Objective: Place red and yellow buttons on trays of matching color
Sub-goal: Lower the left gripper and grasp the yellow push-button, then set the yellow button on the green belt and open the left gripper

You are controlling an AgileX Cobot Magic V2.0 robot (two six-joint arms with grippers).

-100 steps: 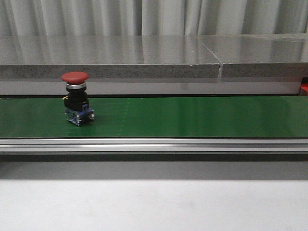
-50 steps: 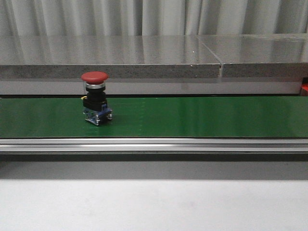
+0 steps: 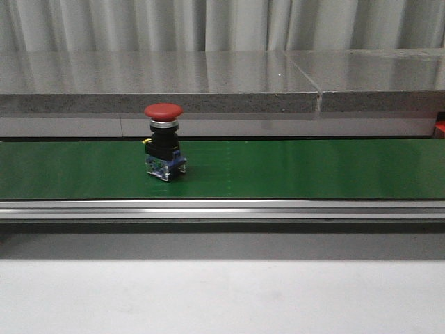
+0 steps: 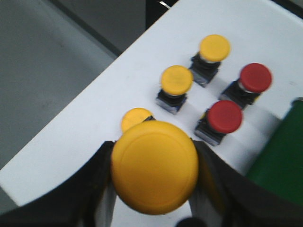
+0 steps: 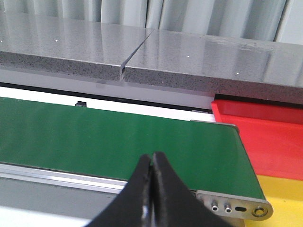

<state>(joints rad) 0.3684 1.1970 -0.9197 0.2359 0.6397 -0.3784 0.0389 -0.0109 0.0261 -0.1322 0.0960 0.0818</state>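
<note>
The yellow button (image 4: 154,166) is above the white table and would miss the green belt if I opened now. My left gripper should move the button about 16 cm across, over the green belt, and lower it about 7 cm next, before letting go.
My left gripper (image 4: 154,152) is shut on a yellow button (image 4: 155,165), whose big cap fills the space between the black fingers above a white table (image 4: 85,137). Below it stand three more yellow buttons (image 4: 176,80) and two red buttons (image 4: 225,117). A red button (image 3: 164,142) stands upright on the green conveyor belt (image 3: 292,167), left of centre in the front view. My right gripper (image 5: 152,158) is shut with nothing in it, near the belt's end. Beside that end lie the red tray (image 5: 265,132) and the yellow tray (image 5: 284,198). Neither gripper shows in the front view.
A grey stone ledge (image 3: 208,83) runs behind the belt, and an aluminium rail (image 3: 222,209) runs along its front. The belt's end roller bracket (image 5: 234,205) sits next to the yellow tray.
The red button has travelled to the right along the belt, staying upright.
</note>
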